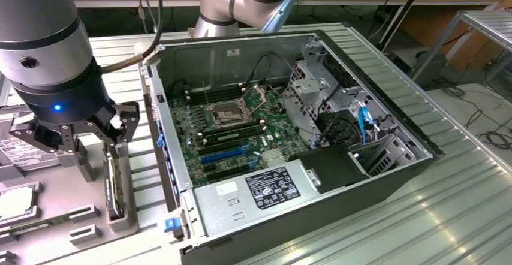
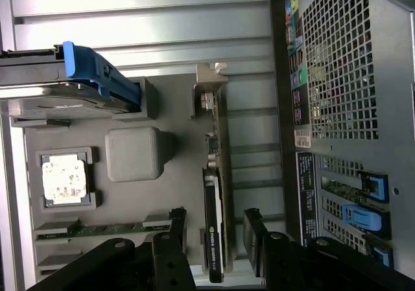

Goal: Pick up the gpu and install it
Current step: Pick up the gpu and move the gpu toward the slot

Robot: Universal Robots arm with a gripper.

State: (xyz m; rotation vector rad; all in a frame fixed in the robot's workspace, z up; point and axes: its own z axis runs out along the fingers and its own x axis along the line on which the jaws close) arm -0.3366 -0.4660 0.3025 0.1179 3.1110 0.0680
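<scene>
The GPU's top edge (image 1: 112, 160) is below my gripper's fingers, so they would miss if they closed now. My gripper needs to go down before it closes on the GPU.
The gpu (image 1: 114, 184) stands on edge in a slot of the grey parts holder (image 1: 88, 229), to the exterior view's left of the open computer case (image 1: 384, 175). In the wrist view the gpu (image 2: 214, 187) is seen edge-on, its silver bracket at the far end. My gripper (image 1: 95, 140) hangs just above it, open. In the wrist view the gripper (image 2: 214, 229) has one finger on each side of the card, with gaps between fingers (image 2: 254, 232) and card. Nothing is held.
The case lies open with the motherboard (image 1: 232, 118) and its blue expansion slots (image 1: 224, 154) exposed. On the holder sit a hard drive (image 2: 58, 103) in a blue caddy, a processor (image 2: 63, 177) and a memory stick (image 2: 104, 228). The case's perforated rear panel (image 2: 343, 64) stands beside the holder.
</scene>
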